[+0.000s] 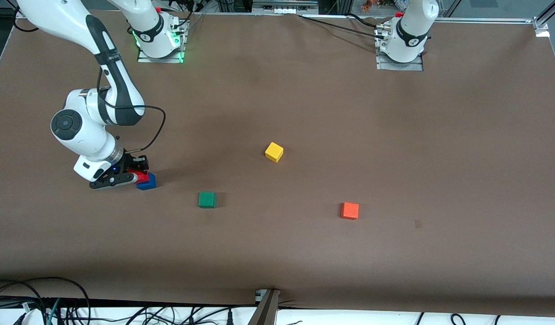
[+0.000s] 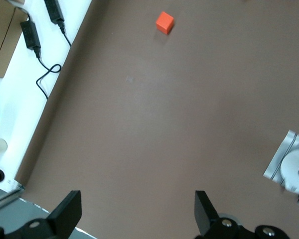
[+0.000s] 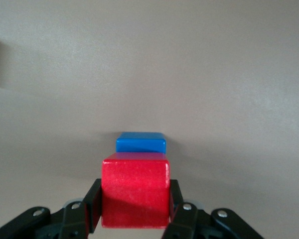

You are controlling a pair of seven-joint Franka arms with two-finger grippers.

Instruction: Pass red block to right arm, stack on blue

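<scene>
The red block's base (image 1: 141,179) sits over the top of the blue block (image 1: 148,183) and would rest stacked there, so it is time for my right gripper to open.
My right gripper (image 1: 140,175) is shut on the red block (image 1: 142,176), low over the table toward the right arm's end. The red block is held right over the blue block (image 1: 148,183), a little offset from it; I cannot tell whether they touch. In the right wrist view the red block (image 3: 134,189) fills the space between the fingers (image 3: 93,205), and the blue block (image 3: 141,142) shows just past it. My left gripper (image 2: 134,214) is open and empty, high over bare table; it is out of the front view.
A green cube (image 1: 207,199), a yellow cube (image 1: 274,151) and an orange cube (image 1: 349,211) lie apart on the brown table (image 1: 395,135). The orange cube also shows in the left wrist view (image 2: 165,22). Cables run along the near table edge (image 1: 124,311).
</scene>
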